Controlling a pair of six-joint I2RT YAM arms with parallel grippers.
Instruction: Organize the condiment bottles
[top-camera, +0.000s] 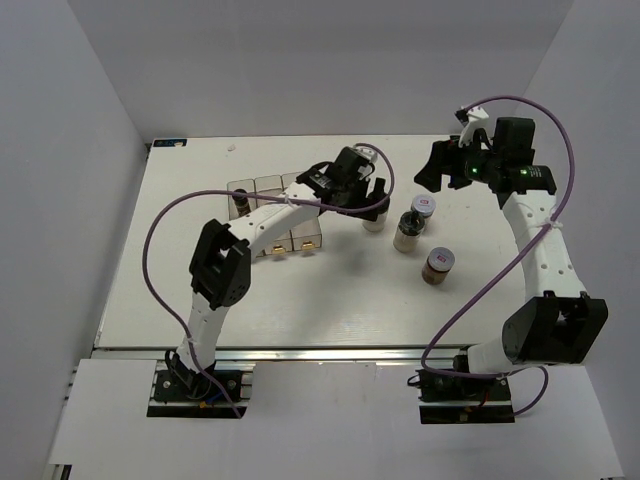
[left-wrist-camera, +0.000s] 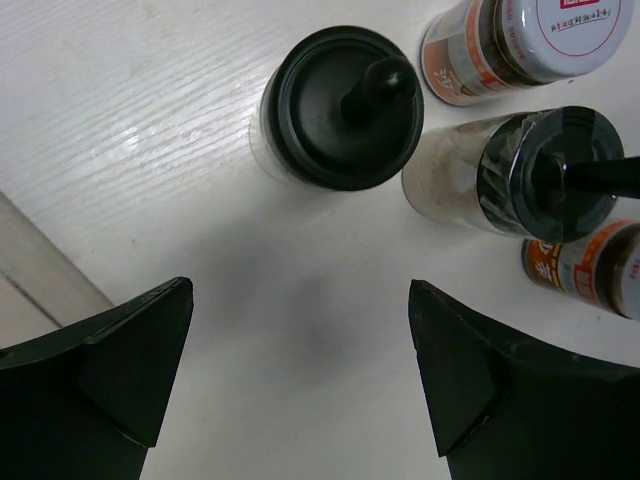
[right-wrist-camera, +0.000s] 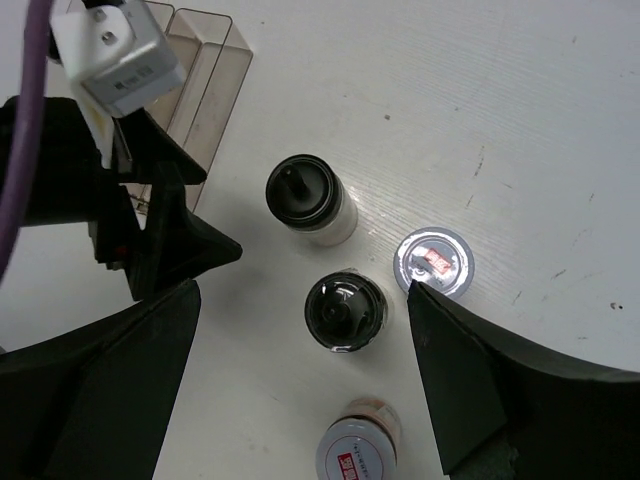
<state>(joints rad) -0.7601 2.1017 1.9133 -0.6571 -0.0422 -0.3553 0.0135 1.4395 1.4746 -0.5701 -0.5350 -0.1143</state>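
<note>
The left gripper grabs the black-capped bottle with white contents by its round cap (left-wrist-camera: 345, 110) next, leaving its white-filled body free to enter a rack section.
Four condiment bottles stand right of centre. A black-capped bottle with white contents (top-camera: 375, 222) (left-wrist-camera: 340, 105) (right-wrist-camera: 305, 195) stands just ahead of my left gripper (top-camera: 368, 205) (left-wrist-camera: 300, 290), which is open and empty above the table. Beside it are a second black-capped bottle (top-camera: 408, 230) (left-wrist-camera: 545, 175) (right-wrist-camera: 345, 312), a purple-white lidded jar (top-camera: 424, 205) (right-wrist-camera: 433, 260) and a brown jar (top-camera: 438, 265) (right-wrist-camera: 358, 450). Another dark-capped bottle (top-camera: 241, 205) sits in the rack. My right gripper (top-camera: 437, 172) (right-wrist-camera: 305, 290) is open and empty, high above the group.
The clear three-compartment rack (top-camera: 270, 188) (right-wrist-camera: 205, 70) lies left of the bottles, partly under the left arm. The left gripper's body (right-wrist-camera: 150, 230) shows in the right wrist view, close to the bottles. White walls close in the table's back and sides.
</note>
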